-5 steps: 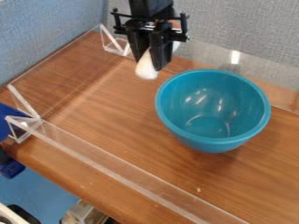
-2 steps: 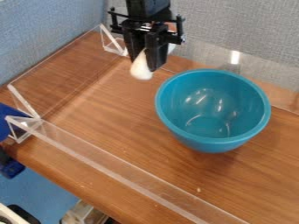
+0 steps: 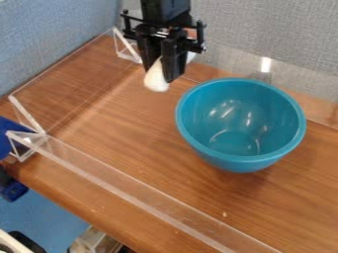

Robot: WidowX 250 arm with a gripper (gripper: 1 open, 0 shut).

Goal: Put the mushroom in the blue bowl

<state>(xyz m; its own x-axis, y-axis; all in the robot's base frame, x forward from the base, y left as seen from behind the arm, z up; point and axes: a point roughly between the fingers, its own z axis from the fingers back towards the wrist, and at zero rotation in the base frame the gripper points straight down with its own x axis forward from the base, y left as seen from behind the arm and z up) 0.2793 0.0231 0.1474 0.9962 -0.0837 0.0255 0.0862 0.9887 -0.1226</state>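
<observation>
The mushroom's cream-white stem is above the wood, short of the blue bowl's rim (image 3: 192, 99). My gripper should keep holding the mushroom and move about 12 cm across, over the bowl, and about 7 cm down before letting go.
My gripper (image 3: 161, 61) hangs pointing down above the table, up and to the left of the blue bowl (image 3: 242, 124). Its black fingers are shut on the mushroom (image 3: 157, 79), whose cream-white stem shows below the fingertips, lifted off the wood. The cap is hidden between the fingers. The teal bowl stands upright on the wooden table at the right, and nothing lies inside it.
A low clear plastic wall (image 3: 119, 183) runs along the table's front and left sides, with a clear bracket (image 3: 24, 138) at the left corner and another (image 3: 126, 44) behind the gripper. A blue backdrop rises behind the table.
The gripper with the mushroom has drifted slightly left and a touch down in the picture, a little farther from the bowl. The bowl has not moved.
</observation>
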